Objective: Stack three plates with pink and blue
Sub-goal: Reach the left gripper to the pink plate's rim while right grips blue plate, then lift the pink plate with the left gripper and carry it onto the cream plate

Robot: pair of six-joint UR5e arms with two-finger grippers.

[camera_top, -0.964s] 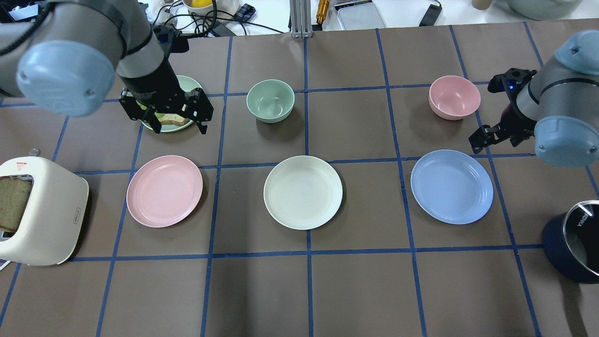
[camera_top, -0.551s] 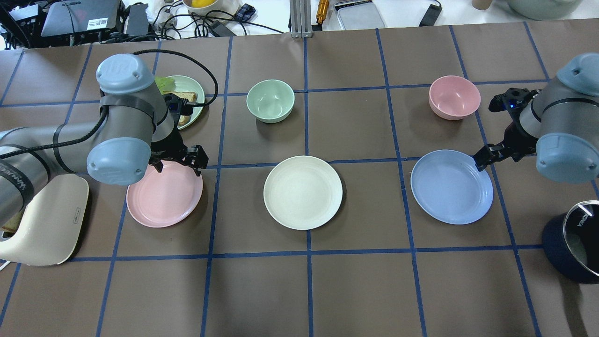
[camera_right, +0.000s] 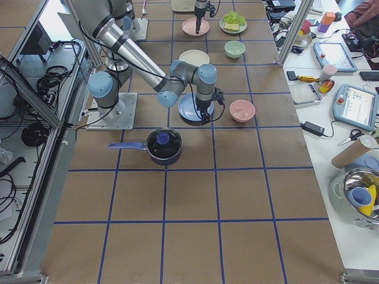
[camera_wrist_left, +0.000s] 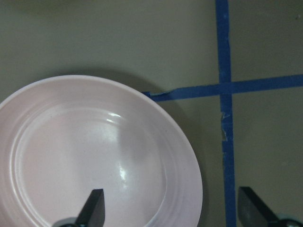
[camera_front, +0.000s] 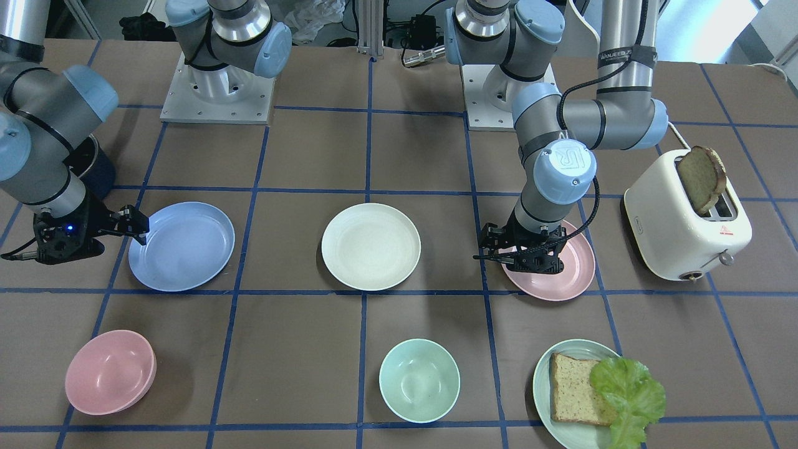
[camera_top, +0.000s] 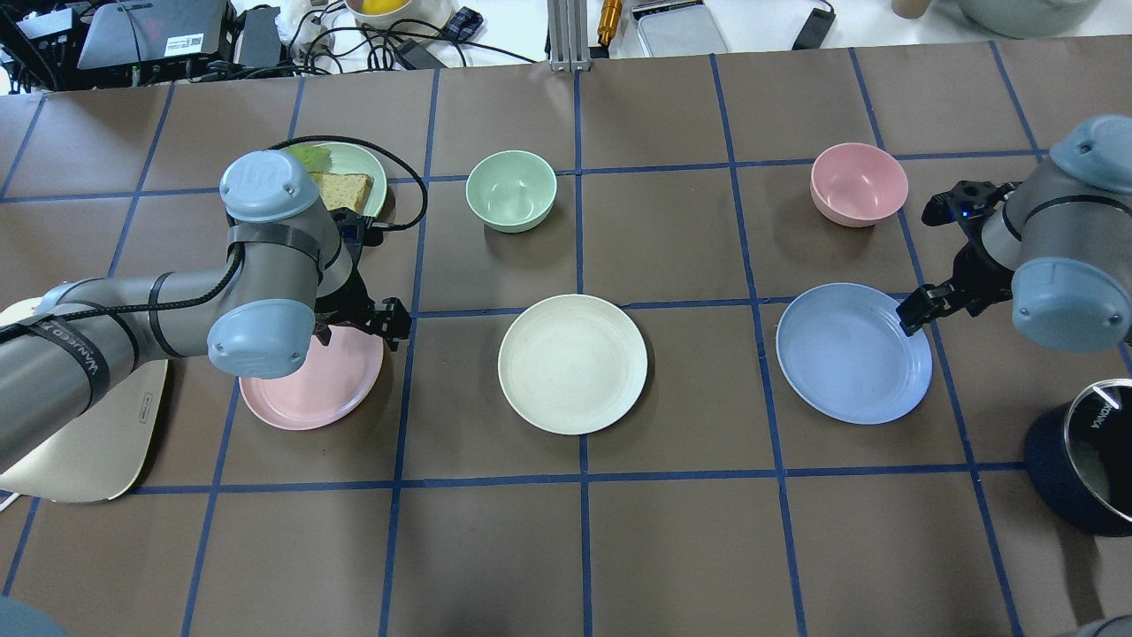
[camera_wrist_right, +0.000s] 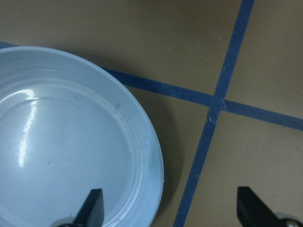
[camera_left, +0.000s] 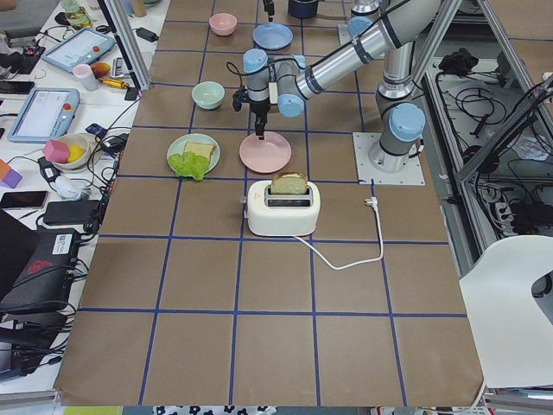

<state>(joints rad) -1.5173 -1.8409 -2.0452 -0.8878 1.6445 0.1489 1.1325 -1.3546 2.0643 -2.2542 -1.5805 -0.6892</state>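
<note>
The pink plate is far wider than my open fingers. My left gripper will pick it up by its rim point(camera_wrist_left: 191, 156) next.
Three plates lie in a row on the brown table: the pink plate point(camera_top: 301, 389), the cream-white plate point(camera_top: 572, 364) and the blue plate point(camera_top: 853, 352). My left gripper point(camera_top: 358, 326) is open and low over the pink plate's point(camera_wrist_left: 71, 151) rim nearest the cream plate; in the left wrist view one finger point(camera_wrist_left: 93, 208) is over the plate, the other outside it. My right gripper point(camera_top: 942, 305) is open and low at the blue plate's point(camera_wrist_right: 61, 142) outer far rim, one finger point(camera_wrist_right: 92, 208) over the plate, the other over the table. Neither holds anything.
A mint bowl point(camera_top: 511, 190) and a pink bowl point(camera_top: 860, 183) stand farther back. A mint plate with bread and lettuce point(camera_top: 349, 181) is behind my left arm. A white toaster with a slice of bread point(camera_front: 686, 224) stands at the far left, a dark pot point(camera_top: 1083, 469) at the right edge.
My left arm has swung from over the mint plate down to the pink plate's rim. My right gripper has moved down to the blue plate's rim. The plates have not moved.
</note>
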